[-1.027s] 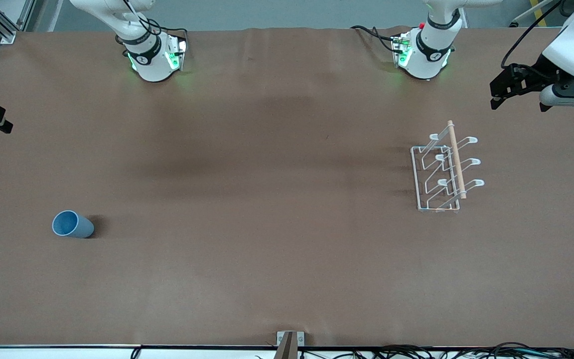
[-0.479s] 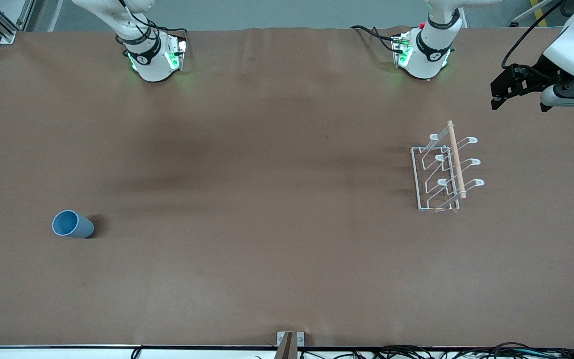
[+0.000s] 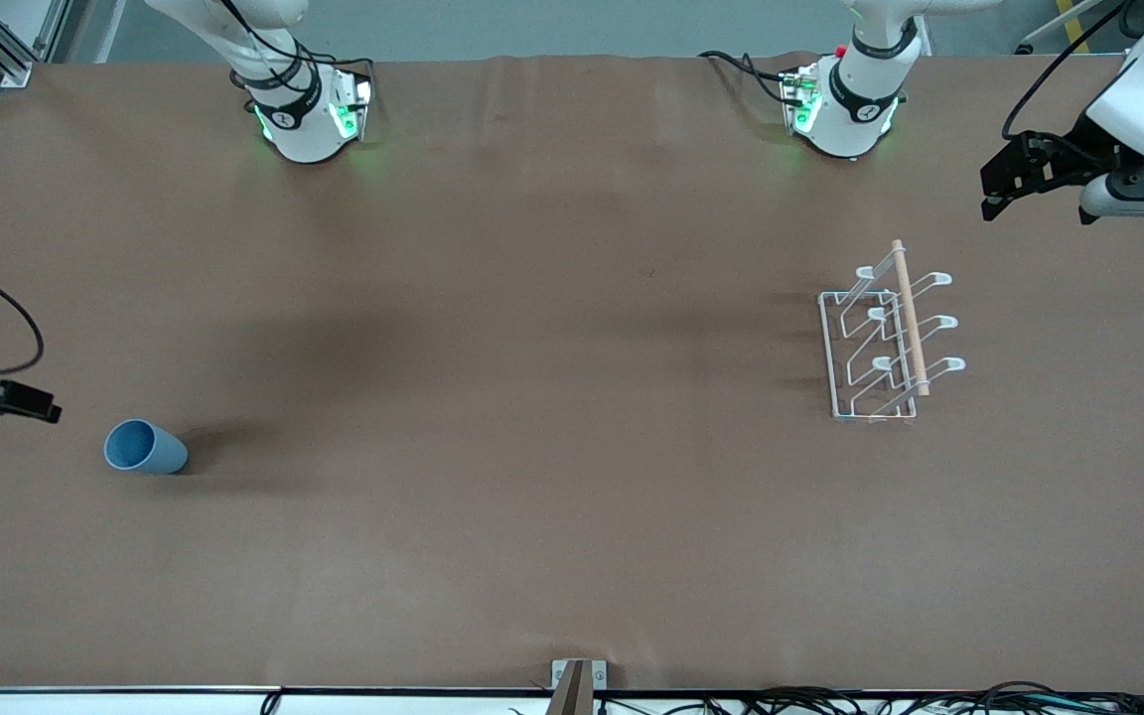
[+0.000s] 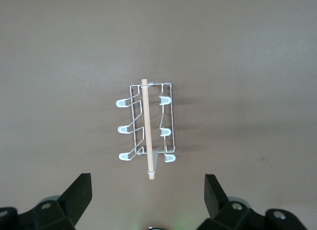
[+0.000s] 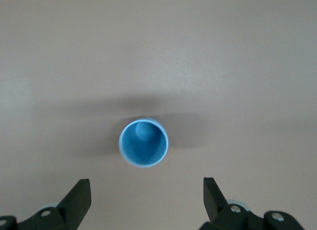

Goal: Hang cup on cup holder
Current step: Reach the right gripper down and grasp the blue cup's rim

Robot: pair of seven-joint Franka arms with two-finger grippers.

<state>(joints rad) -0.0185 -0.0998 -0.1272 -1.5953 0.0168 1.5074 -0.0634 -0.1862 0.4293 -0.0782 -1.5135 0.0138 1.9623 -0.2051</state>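
My right gripper is going to grab the light-blue cup by its rim (image 3: 129, 443) next, and then it will lift the cup and hold it out toward my left gripper.
The light-blue cup (image 3: 143, 447) stands mouth up on the brown table near the right arm's end; the right wrist view looks straight down into the cup (image 5: 143, 143). My right gripper (image 3: 41, 410) hangs open in the air well above the cup, its fingers wide apart. The white wire cup holder (image 3: 880, 343) with its wooden rod stands toward the left arm's end. My left gripper (image 3: 997, 194) hangs open high over the table near the holder, and the left wrist view shows the holder (image 4: 146, 133) from above, ahead of that gripper (image 4: 147, 186).
The two arm bases (image 3: 304, 109) (image 3: 845, 104) stand along the table's edge farthest from the front camera. A small metal bracket (image 3: 577, 680) and cables lie at the edge nearest to that camera. Brown cloth (image 3: 532, 397) covers the table.
My right gripper has swung toward the cup and now hangs well above it. The left gripper, the cup and the holder have barely moved.
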